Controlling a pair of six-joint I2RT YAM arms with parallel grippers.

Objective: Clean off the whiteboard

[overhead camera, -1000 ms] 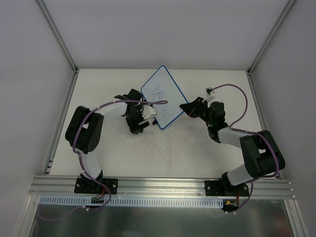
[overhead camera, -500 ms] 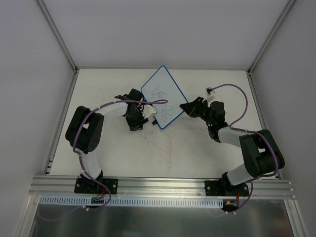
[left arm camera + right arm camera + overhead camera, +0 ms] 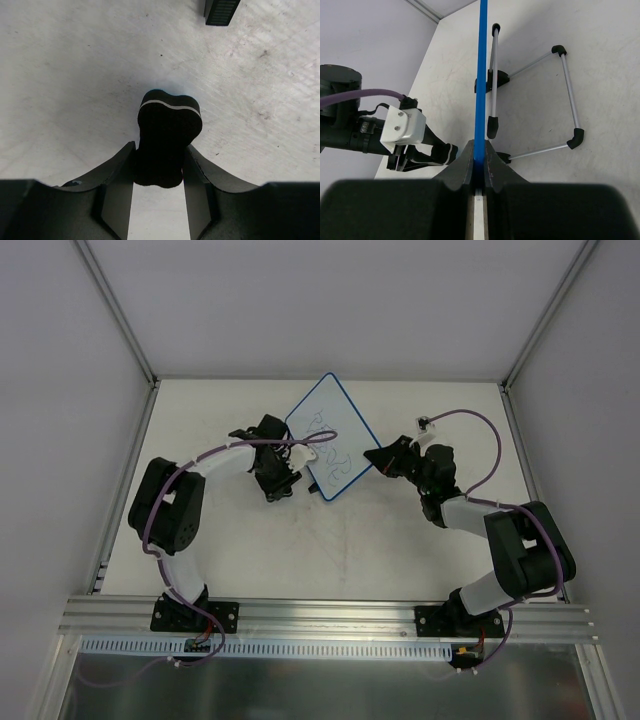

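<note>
My left gripper would lift the black eraser [image 3: 169, 132] by its narrow middle.
The whiteboard [image 3: 328, 437] has a blue rim and blue scribbles and stands tilted at the table's far middle. My right gripper [image 3: 379, 460] is shut on its right corner. In the right wrist view the rim [image 3: 480, 75] runs edge-on between the closed jaws of my right gripper [image 3: 479, 159]. My left gripper [image 3: 300, 471] sits at the board's lower left edge, shut on the black bone-shaped eraser [image 3: 169, 132]. The eraser sticks out past my left gripper [image 3: 159, 172] over a scuffed white surface with no scribbles in sight. It also shows in the right wrist view [image 3: 449, 152], left of the rim.
The board's metal stand legs [image 3: 567, 90] with black feet rest on the table behind the board. A black foot [image 3: 221, 11] shows at the top of the left wrist view. White walls and metal posts [image 3: 120, 320] enclose the table.
My left gripper has moved a little toward the far side along the board's left edge, carrying the eraser. The right gripper and the board have stayed put.
</note>
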